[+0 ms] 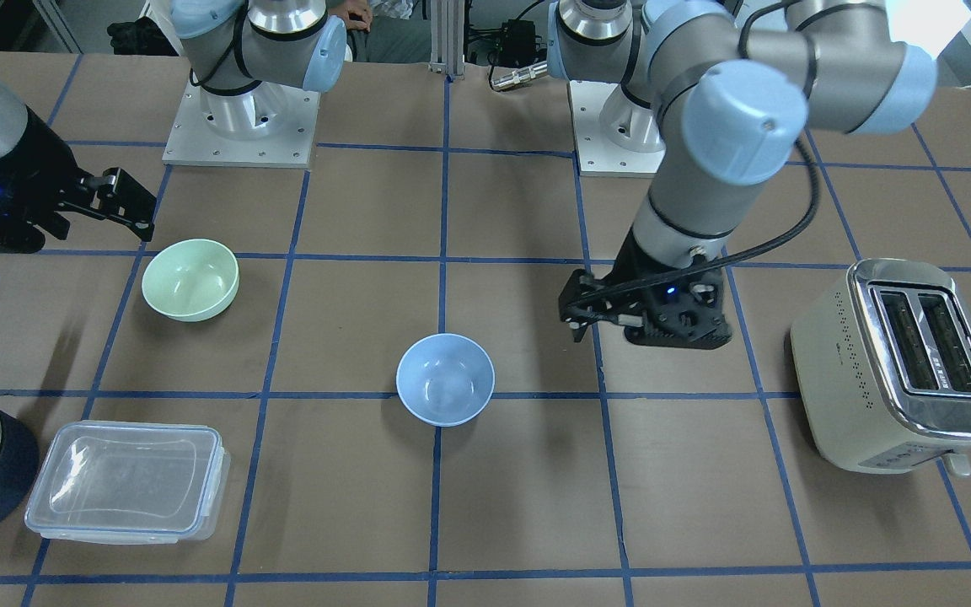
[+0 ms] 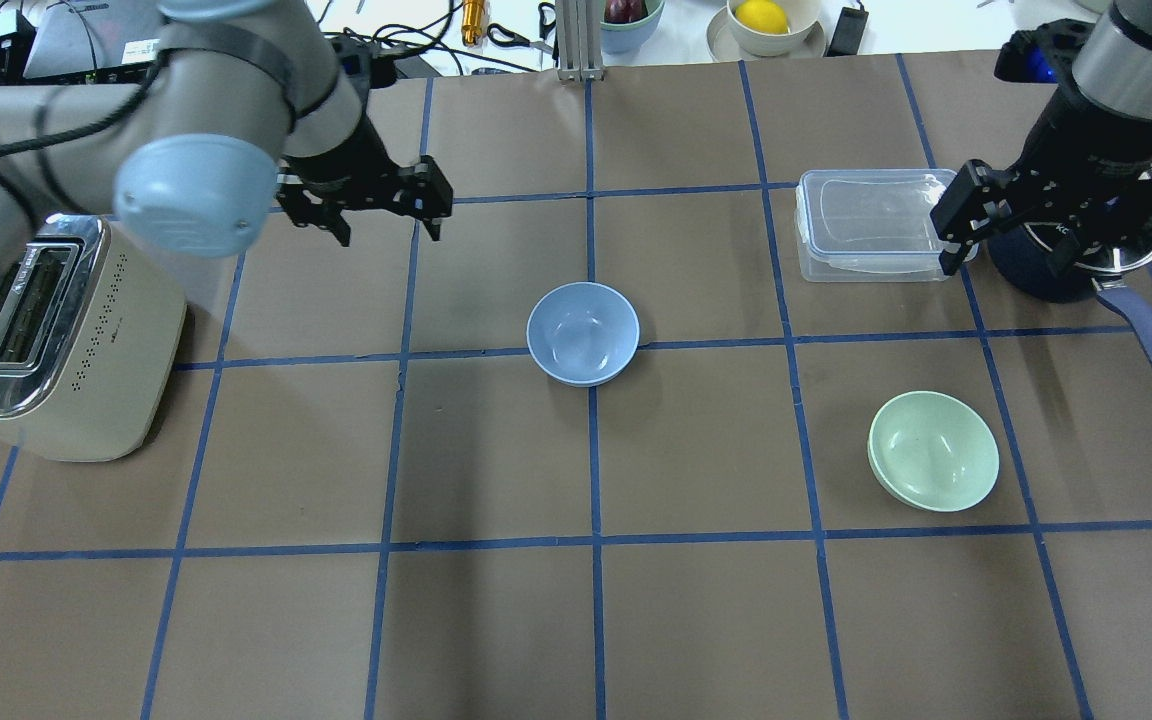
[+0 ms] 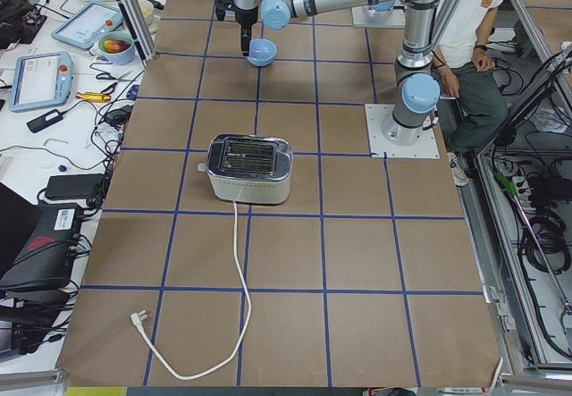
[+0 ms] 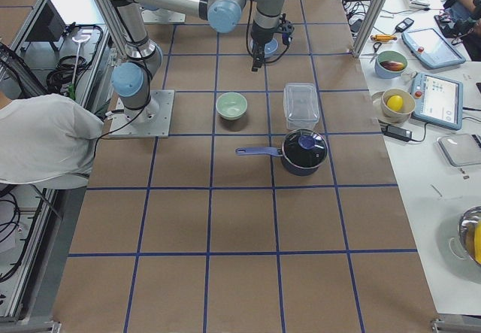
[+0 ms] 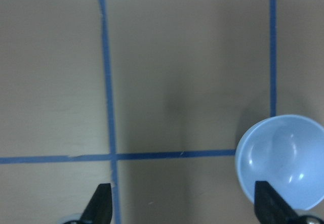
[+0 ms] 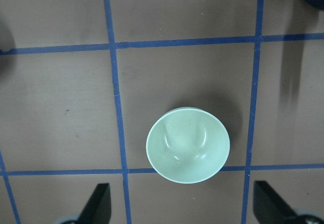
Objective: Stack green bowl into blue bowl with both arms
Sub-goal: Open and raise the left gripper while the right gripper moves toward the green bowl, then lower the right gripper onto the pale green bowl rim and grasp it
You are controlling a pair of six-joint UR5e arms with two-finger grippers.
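Observation:
The right gripper needs to pinch the green bowl (image 1: 190,279) by the green bowl's rim next, so that the green bowl can go into the blue bowl (image 1: 445,378).
The green bowl (image 1: 190,279) stands upright and empty on the table; it also shows in the overhead view (image 2: 933,451) and centred in the right wrist view (image 6: 188,145). The blue bowl (image 1: 445,378) stands upright and empty near the table's middle (image 2: 583,333), at the lower right of the left wrist view (image 5: 286,161). My right gripper (image 2: 1001,262) is open and empty, raised above the table beyond the green bowl (image 6: 183,209). My left gripper (image 2: 388,232) is open and empty, raised to the blue bowl's side (image 5: 185,209).
A cream toaster (image 2: 46,340) stands on my left side. A clear lidded container (image 2: 866,225) and a dark blue saucepan (image 2: 1066,270) with a long handle stand nearer the front than my right gripper. Blue tape lines grid the brown table.

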